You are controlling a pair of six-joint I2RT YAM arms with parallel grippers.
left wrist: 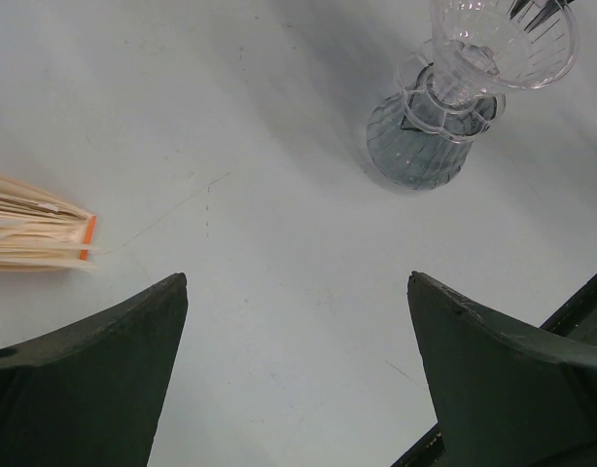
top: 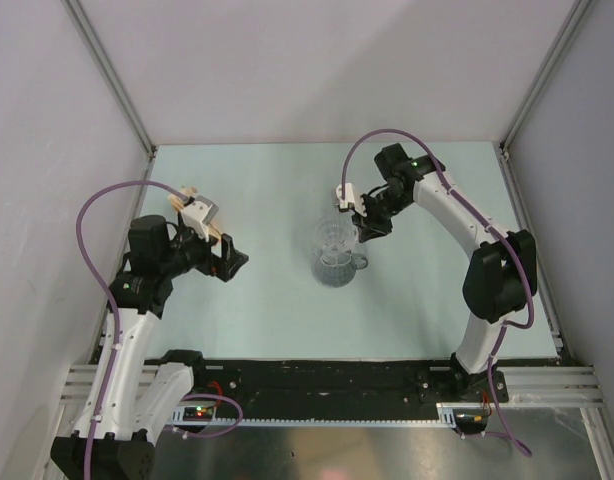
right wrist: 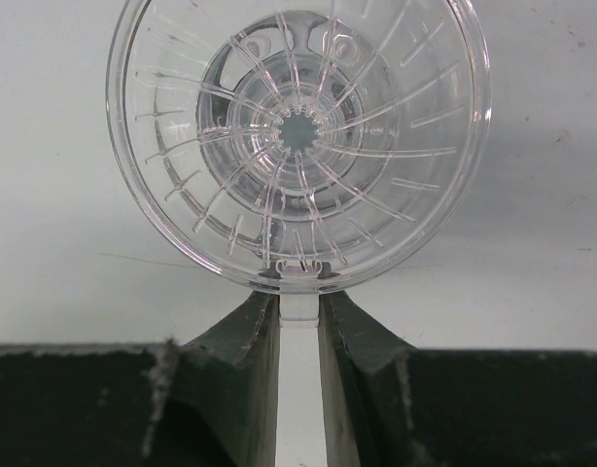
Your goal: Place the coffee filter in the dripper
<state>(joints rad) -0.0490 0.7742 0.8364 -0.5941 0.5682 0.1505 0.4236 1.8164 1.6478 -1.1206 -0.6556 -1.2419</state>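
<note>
My right gripper should open, because the dripper's narrow base is centred over the opening of the glass vessel and the dripper would end up standing there.
The dripper is a clear ribbed cup with a flared rim, seen from above in the right wrist view. It stands on a grey ribbed glass vessel at the middle of the table. It also shows in the top view and the left wrist view. My right gripper is shut on the dripper's handle tab at the rim; it also shows in the top view. My left gripper is open and empty above bare table, left of the dripper. No white coffee filter is in view.
A tan stack of flat papers with an orange band lies on the table at the left of the left wrist view. White walls enclose the table on three sides. A black rail runs along the near edge.
</note>
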